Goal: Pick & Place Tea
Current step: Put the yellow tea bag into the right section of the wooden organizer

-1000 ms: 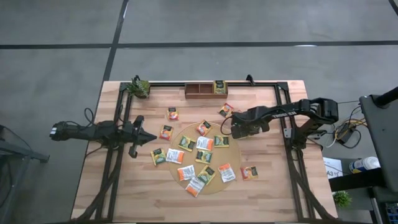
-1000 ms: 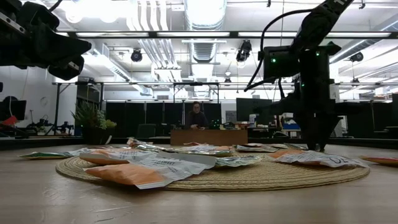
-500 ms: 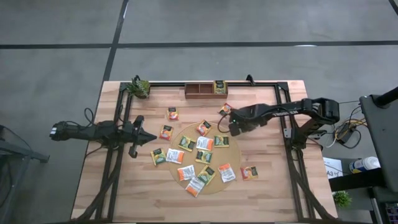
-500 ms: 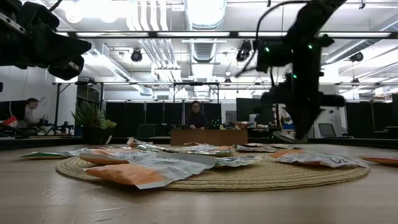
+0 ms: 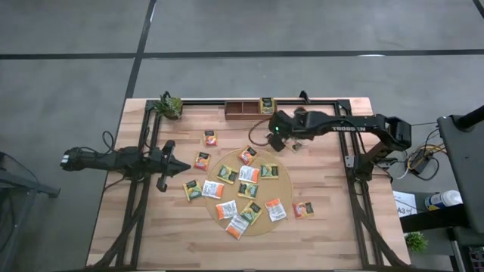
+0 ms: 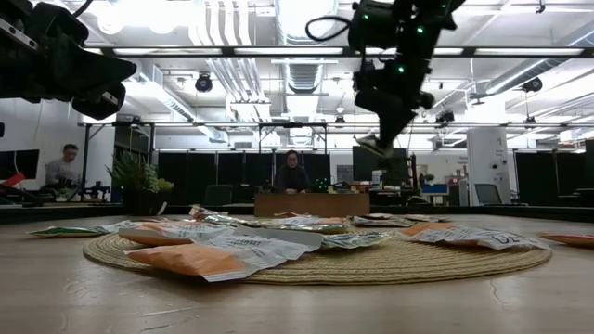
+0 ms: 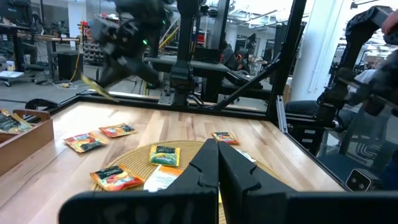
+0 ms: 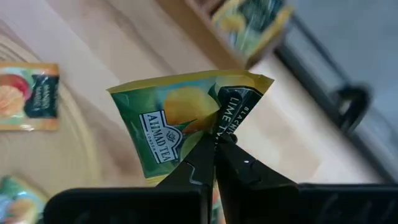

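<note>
The green sachet [image 8: 165, 121] hangs short of the wooden tray [image 8: 208, 37] in the right wrist view, so it moves toward the tray next, before my right gripper releases it.
Several tea sachets, orange, white and green, lie flat on the round tan mat [image 5: 246, 198] and on the wood around it. One green and yellow sachet [image 8: 186, 121] is up in the air with my right gripper [image 5: 271, 140] shut on it, above the table's far middle, near the brown wooden tray [image 5: 243, 109]. The tray holds another green sachet [image 5: 267, 104]. In the low view the held sachet [image 6: 371, 147] hangs under the gripper [image 6: 388, 119]. My left gripper [image 5: 180, 165] waits shut and level over the table's left side, holding nothing. My right gripper pinches the green and yellow sachet between its two fingertips at one edge [image 8: 214, 135], about halfway along it, where the foil creases. The fingers slant down from the table's right. The sachet sticks out past the tips, tilted and lifted clear of the table.
A small potted plant [image 5: 169, 106] stands at the far left corner. A black frame [image 5: 227, 101] runs along the far edge and both sides. Loose sachets [image 5: 209, 138] lie left of the mat and one [image 5: 302, 209] lies to its right. A person [image 6: 293, 173] sits beyond the table.
My right gripper has shut on a green sachet at the mat's far right edge, then risen with it and swung toward the far edge and the tray, rolling as it went. The sachet is now lifted clear of the table.
</note>
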{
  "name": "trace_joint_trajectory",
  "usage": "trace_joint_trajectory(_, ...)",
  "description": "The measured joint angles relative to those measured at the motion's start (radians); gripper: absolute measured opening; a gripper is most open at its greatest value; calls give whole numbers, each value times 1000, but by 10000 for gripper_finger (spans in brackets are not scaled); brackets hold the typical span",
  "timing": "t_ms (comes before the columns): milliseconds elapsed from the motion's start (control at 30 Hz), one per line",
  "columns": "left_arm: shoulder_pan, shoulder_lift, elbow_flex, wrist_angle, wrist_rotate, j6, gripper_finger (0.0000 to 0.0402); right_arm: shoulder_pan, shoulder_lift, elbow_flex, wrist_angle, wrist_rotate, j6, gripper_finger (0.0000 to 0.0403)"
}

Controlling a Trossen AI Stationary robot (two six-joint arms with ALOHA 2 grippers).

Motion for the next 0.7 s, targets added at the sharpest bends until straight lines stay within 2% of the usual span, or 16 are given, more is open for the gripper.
trace_joint_trajectory(200, 0, 0, 0, 0, 0, 0, 0, -79, 5, 57, 35, 18, -302, 9)
trace_joint_trajectory(500, 0, 0, 0, 0, 0, 0, 0, -133, 42, 98, 120, 146, -762, 8)
trace_joint_trajectory(700, 0, 0, 0, 0, 0, 0, 0, -138, 138, 151, 162, 169, -849, 8)
